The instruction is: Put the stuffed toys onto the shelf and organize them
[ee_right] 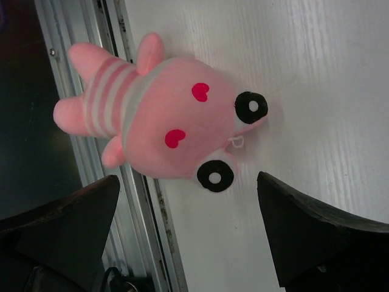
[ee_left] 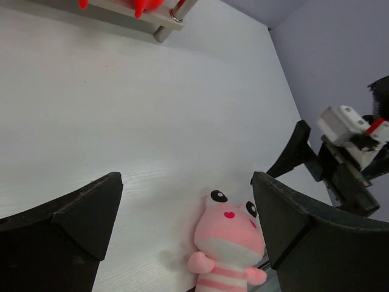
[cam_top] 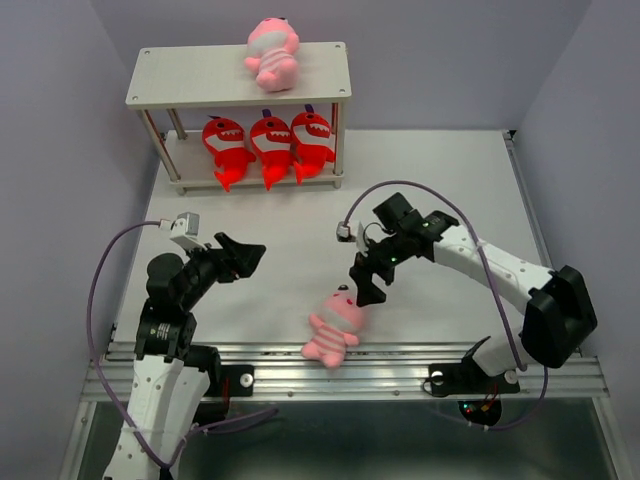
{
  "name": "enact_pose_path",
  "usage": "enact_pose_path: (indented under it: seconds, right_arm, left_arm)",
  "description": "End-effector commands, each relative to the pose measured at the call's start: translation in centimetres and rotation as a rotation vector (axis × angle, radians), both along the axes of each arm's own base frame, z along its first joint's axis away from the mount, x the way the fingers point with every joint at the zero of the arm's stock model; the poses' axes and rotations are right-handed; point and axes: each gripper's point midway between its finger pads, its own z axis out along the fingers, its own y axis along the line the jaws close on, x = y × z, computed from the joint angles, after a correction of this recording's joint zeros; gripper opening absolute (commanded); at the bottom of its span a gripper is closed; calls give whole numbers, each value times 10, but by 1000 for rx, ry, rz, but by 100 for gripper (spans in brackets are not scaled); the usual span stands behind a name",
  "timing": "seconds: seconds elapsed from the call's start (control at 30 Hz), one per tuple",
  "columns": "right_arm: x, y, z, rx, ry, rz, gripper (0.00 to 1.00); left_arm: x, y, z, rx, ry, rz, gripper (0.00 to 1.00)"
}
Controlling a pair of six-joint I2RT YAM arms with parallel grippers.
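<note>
I need to hand the pink striped toy to my left gripper for shelving, so my right gripper should next grab the toy by its head (cam_top: 343, 310) (ee_right: 185, 120) and leave its body free.
A pink striped toy (cam_top: 333, 328) lies on its back at the table's near edge; it also shows in the left wrist view (ee_left: 228, 243) and the right wrist view (ee_right: 161, 115). My right gripper (cam_top: 365, 283) hangs open just above and beyond its head, empty. My left gripper (cam_top: 240, 258) is open and empty, to the toy's left. Another pink toy (cam_top: 272, 52) lies on the shelf's top board (cam_top: 190, 75). Three red sharks (cam_top: 270, 146) stand side by side on the lower board.
A metal rail (cam_top: 400, 365) runs along the table's near edge under the toy's legs. Purple cables loop from both arms. Grey walls close in left, right and back.
</note>
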Motion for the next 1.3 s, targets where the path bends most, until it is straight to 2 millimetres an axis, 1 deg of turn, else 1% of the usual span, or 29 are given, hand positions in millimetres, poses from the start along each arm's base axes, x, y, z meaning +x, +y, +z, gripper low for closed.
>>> enact_pose_path:
  seconds: [0.0,0.07,0.17,0.2,0.3,0.37,0.4,0.43,0.47,0.5,0.53,0.57,0.63,0.67,0.73,0.77,0.8,0.83,0.87,0.9,0.93,1.0,1.03,1.07,1.1,1.13,1.17,1.2,1.27]
  right_arm:
    - [11,15,-14,-134,-61,-5,100]
    - [7,25,-25,-161,-50,27,100]
    - [4,32,-38,-189,-45,52,100]
    - [0,35,-46,-204,-35,67,100]
    - [-6,44,-56,-214,-29,92,99]
    - [-10,46,-66,-220,17,97,91]
    - [-10,49,-67,-213,29,100,85]
    - [-11,51,-67,-211,42,104,68]
    - [-16,51,-71,-217,77,120,58]
    - [-16,53,-70,-211,86,129,45]
    - [-16,55,-69,-207,87,136,19]
    - [-18,55,-68,-201,90,143,11]
    - [-17,51,-64,-199,55,155,1]
    - [-15,49,-63,-199,29,165,1]
    - [-5,43,-47,-173,-31,141,1]
    - [8,34,-41,-166,-53,98,1]
    - [17,29,-25,-134,-101,73,1]
    - [26,23,-15,-120,-133,46,1]
    - [44,8,-8,-119,-166,-15,1]
    - [54,1,1,-111,-208,-40,1]
    - [60,-6,15,-97,-256,-69,1]
    - [77,-23,27,-113,-317,-136,1]
    - [79,-25,32,-115,-335,-147,1]
    - [84,-32,38,-125,-367,-175,1]
    - [85,-34,41,-131,-380,-189,1]
    - [87,-36,45,-132,-396,-201,1]
    - [89,-40,51,-139,-422,-219,1]
    - [90,-42,53,-140,-434,-232,1]
    - [90,-44,58,-138,-452,-243,1]
  left_arm:
    - [-8,-5,22,-57,-41,-16,99]
    - [-10,-7,17,-72,-14,-25,99]
    - [-12,-7,9,-87,19,-21,99]
    - [-13,-8,5,-101,32,-19,99]
    - [-17,-10,2,-130,37,-21,99]
    - [-17,-9,2,-126,31,-16,99]
    - [-16,-7,1,-124,40,-6,99]
    - [-16,-8,-2,-126,50,-5,99]
    - [-15,-10,-4,-128,65,-19,99]
    - [-14,-11,-6,-128,72,-25,98]
    - [-13,-12,-8,-127,83,-29,98]
    - [-14,-16,-10,-131,91,-55,97]
    - [-12,-20,-15,-138,110,-85,95]
    - [-13,-25,-15,-147,107,-115,94]
    - [-13,-30,-21,-147,133,-143,94]
    - [-12,-32,-20,-146,126,-151,94]
    - [-14,-37,-23,-150,135,-169,94]
    - [-15,-40,-25,-155,140,-183,94]
    - [-13,-44,-23,-160,123,-191,94]
    - [-14,-49,-33,-160,155,-200,94]
    - [-20,-63,-32,-169,161,-250,94]
    - [-17,-79,-36,-164,168,-256,94]
    - [-19,-87,-38,-166,175,-267,94]
    - [-25,-105,-32,-182,158,-296,94]
    - [-26,-113,-32,-189,161,-302,94]
    - [-25,-120,-38,-186,184,-298,94]
    - [-22,-125,-37,-198,179,-280,94]
    - [-25,-139,-36,-221,183,-307,94]
    - [-21,-148,-37,-222,187,-296,94]
